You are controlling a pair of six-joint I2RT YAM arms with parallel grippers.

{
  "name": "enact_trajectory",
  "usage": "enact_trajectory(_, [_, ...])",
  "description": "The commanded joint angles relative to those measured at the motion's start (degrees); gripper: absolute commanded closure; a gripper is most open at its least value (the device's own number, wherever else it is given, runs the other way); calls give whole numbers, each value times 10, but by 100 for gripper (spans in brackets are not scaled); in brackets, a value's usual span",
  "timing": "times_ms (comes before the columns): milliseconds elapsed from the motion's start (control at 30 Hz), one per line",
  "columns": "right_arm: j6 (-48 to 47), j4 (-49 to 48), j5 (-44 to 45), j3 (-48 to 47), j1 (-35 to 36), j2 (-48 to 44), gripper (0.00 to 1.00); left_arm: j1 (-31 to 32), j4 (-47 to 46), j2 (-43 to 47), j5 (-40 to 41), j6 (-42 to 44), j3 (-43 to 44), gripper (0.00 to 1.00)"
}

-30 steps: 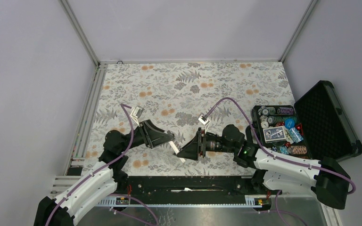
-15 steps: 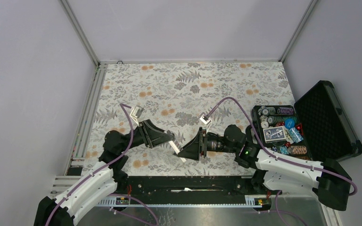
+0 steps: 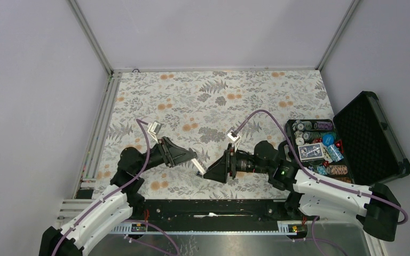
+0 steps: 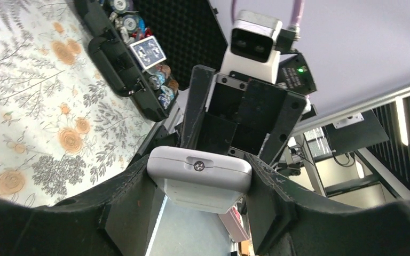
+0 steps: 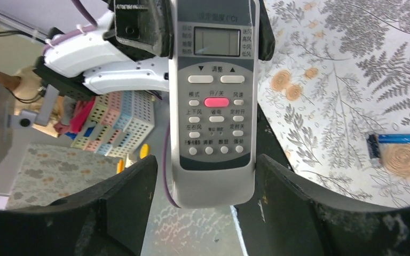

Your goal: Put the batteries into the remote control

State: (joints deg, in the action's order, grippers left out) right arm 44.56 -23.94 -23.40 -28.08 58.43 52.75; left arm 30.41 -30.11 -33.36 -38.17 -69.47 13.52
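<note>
My right gripper grabs the remote control (image 5: 213, 80) by its lower end (image 5: 212, 186) next, as my left gripper is already holding the screen end.
The white remote control (image 5: 213, 80) hangs in the air between my two grippers, button face and grey screen toward the right wrist camera. My left gripper (image 4: 200, 172) is shut on its screen end, where the plain white back (image 4: 198, 178) shows. My right gripper (image 5: 205, 160) is open around its lower end, with a gap at the left finger (image 5: 133, 181). From above, the remote (image 3: 197, 167) bridges the left gripper (image 3: 191, 159) and the right gripper (image 3: 208, 173). One blue battery (image 5: 400, 138) lies on the floral cloth. It is hidden in the top view.
An open black case (image 3: 373, 133) stands at the right edge of the cloth with chip stacks, a blue-backed card deck (image 3: 312, 152) and dice in it. It also shows in the left wrist view (image 4: 139, 64). A metal rail (image 3: 208, 208) runs along the near edge.
My right gripper has drawn back slightly to the right along the remote. Less of the remote's lower end now sticks out past it. The left gripper still holds the remote.
</note>
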Motion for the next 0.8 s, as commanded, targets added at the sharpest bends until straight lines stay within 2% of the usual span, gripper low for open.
enact_trajectory(0, [-62, 78, 17, -50, -1, -10, 23, -3, 79, 18, 57, 35, 30, 100])
enact_trajectory(233, [-123, 186, 62, -107, 10, 10, 18, -3, 176, 15, 97, 70, 57, 100])
enact_trajectory(400, [-169, 251, 126, -149, 23, 51, 18, -4, 193, -1, 100, 71, 64, 100])
enact_trajectory(767, [-233, 335, 271, -223, 104, 139, 24, -4, 267, -1, 129, 91, 82, 100])
